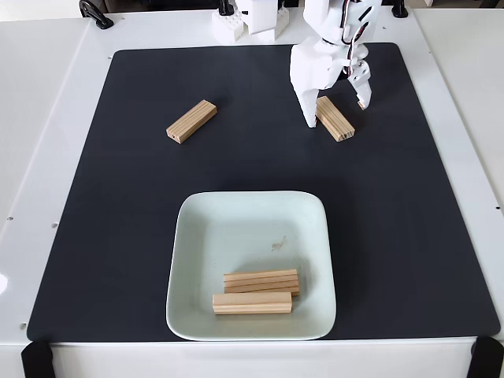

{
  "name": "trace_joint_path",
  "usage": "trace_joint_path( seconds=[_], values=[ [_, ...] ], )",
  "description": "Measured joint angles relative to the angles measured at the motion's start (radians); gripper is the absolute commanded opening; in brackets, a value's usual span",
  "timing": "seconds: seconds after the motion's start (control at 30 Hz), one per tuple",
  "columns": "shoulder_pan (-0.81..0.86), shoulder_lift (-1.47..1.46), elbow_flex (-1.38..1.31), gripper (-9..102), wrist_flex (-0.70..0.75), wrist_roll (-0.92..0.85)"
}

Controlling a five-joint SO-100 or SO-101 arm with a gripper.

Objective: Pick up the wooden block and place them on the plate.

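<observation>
The robot's gripper needs to place the wooden block on the plate with the others, so next it should grab the block by its long sides.
A pale mint square plate (197, 236) sits at the front centre of the black mat and holds two wooden blocks (261, 281) (252, 303) lying side by side. Another wooden block (192, 120) lies on the mat at the left. A further wooden block (336, 120) lies at the back right, between the fingers of my white gripper (337, 113). The gripper is open, one finger (307, 106) to the block's left and the other (361, 96) to its right, neither clearly pressing on it.
The black mat (409, 236) covers most of the white table (39, 157). The arm's white base (248, 20) stands at the back edge. Black clamps (94, 12) sit at the table's corners.
</observation>
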Motion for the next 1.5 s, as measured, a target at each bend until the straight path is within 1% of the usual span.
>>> trace_joint_path(
  seconds=[0.13,0.73,0.8,1.0,1.1,1.4,1.5],
  values=[
    [0.000,0.000,0.002,38,-0.041,0.002],
    [-0.015,-0.034,0.000,37,-0.046,0.002],
    [-0.015,-0.035,0.000,31,-0.046,0.002],
    [-0.018,-0.037,-0.002,-1,-0.048,0.002],
    [-0.034,-0.044,-0.003,1,-0.055,0.002],
    [-0.034,-0.034,-0.005,-1,-0.057,0.005],
    [-0.034,0.008,-0.002,-1,-0.057,0.077]
  ],
)
